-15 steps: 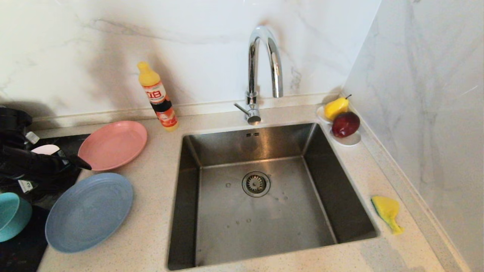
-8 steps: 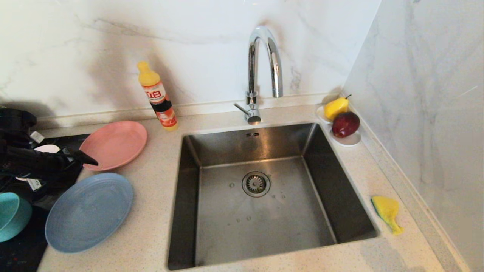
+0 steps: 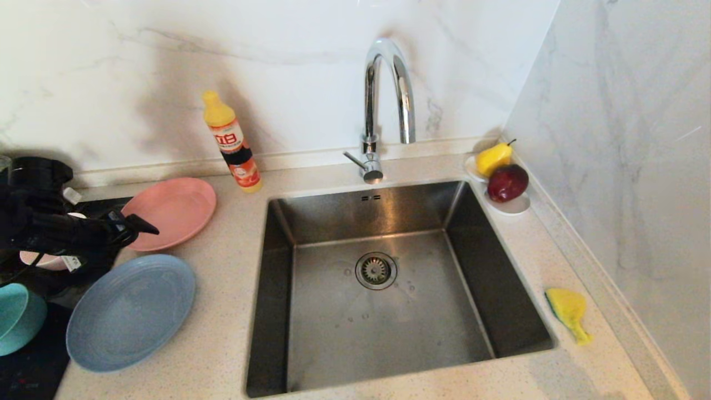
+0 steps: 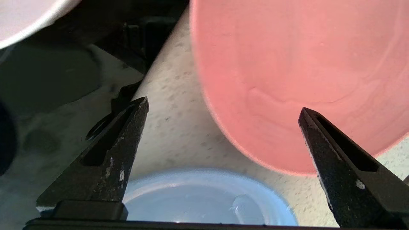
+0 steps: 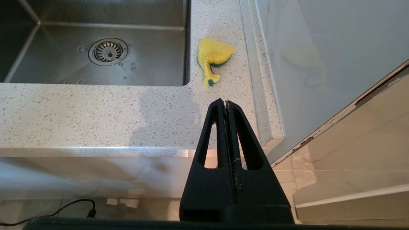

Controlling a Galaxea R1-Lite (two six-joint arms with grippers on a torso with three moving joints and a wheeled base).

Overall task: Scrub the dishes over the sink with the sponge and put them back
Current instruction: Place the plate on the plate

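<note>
My left gripper grabs the pink plate by the edge of its rim next, since its broad side (image 3: pixel 172 213) stretches past my spread fingers.
On the counter left of the sink (image 3: pixel 333 333) lie a salmon-pink plate (image 3: pixel 172 211) and a light blue plate (image 3: pixel 133 311). A teal bowl (image 3: pixel 16 316) sits at the left edge, and a pale pink bowl (image 3: pixel 39 260) is mostly hidden behind my left arm. My left gripper (image 3: pixel 139 226) hovers open and empty at the pink plate's left rim. From the left wrist, the left gripper (image 4: pixel 223 104) straddles the pink plate's edge (image 4: pixel 303 80), with the blue plate (image 4: pixel 207 201) below it. The yellow sponge (image 3: pixel 567 308) lies right of the sink. My right gripper (image 5: pixel 226 102) is shut and empty, short of the sponge (image 5: pixel 212 56).
A dish soap bottle (image 3: pixel 232 144) stands behind the plates and the chrome tap (image 3: pixel 389 89) rises behind the sink. A white saucer (image 3: pixel 514 205) with a pear (image 3: pixel 493 158) and a red apple (image 3: pixel 507 182) sits at the back right. A black hob (image 3: pixel 33 366) lies at the left, and a marble wall closes the right.
My left gripper has moved right, from beside the pale bowl to the pink plate's left rim. The right arm, the plates and the sponge have not moved.
</note>
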